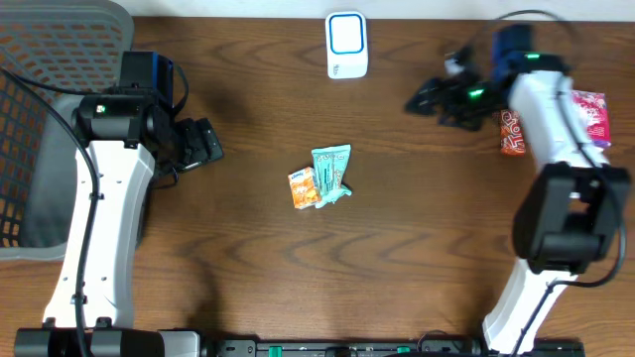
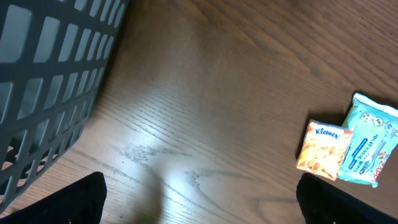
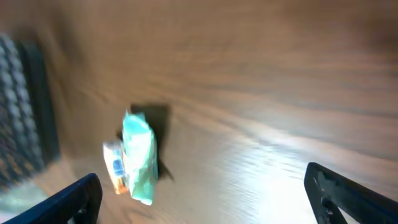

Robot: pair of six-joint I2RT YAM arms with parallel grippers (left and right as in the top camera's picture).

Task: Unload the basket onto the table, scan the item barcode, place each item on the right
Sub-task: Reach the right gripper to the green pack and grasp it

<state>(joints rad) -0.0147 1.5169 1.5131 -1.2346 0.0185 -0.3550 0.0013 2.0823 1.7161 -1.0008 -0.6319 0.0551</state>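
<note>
My right gripper picks up the teal packet across its middle (image 1: 330, 176) next, to scan the teal packet's barcode. That leaves the packet's end nearer the scanner (image 1: 346, 45) uncovered.
A teal packet (image 1: 332, 171) and an orange Kleenex packet (image 1: 304, 187) lie side by side at mid-table; no barcode shows on them. The white and blue scanner (image 1: 346, 45) stands at the back centre. My left gripper (image 1: 203, 144) is open near the basket, well left of the packets. In the left wrist view the gripper (image 2: 199, 211) holds nothing, with the Kleenex packet (image 2: 323, 149) and teal packet (image 2: 370, 149) ahead to the right. My right gripper (image 1: 427, 97) hangs open right of the scanner. The right wrist view shows it (image 3: 205, 208) empty, the teal packet (image 3: 140, 155) ahead to the left.
A dark mesh basket (image 1: 50, 119) fills the left end of the table and shows in the left wrist view (image 2: 50, 81). A red packet (image 1: 513, 132) and a pink packet (image 1: 589, 114) lie at the right edge, partly under the right arm.
</note>
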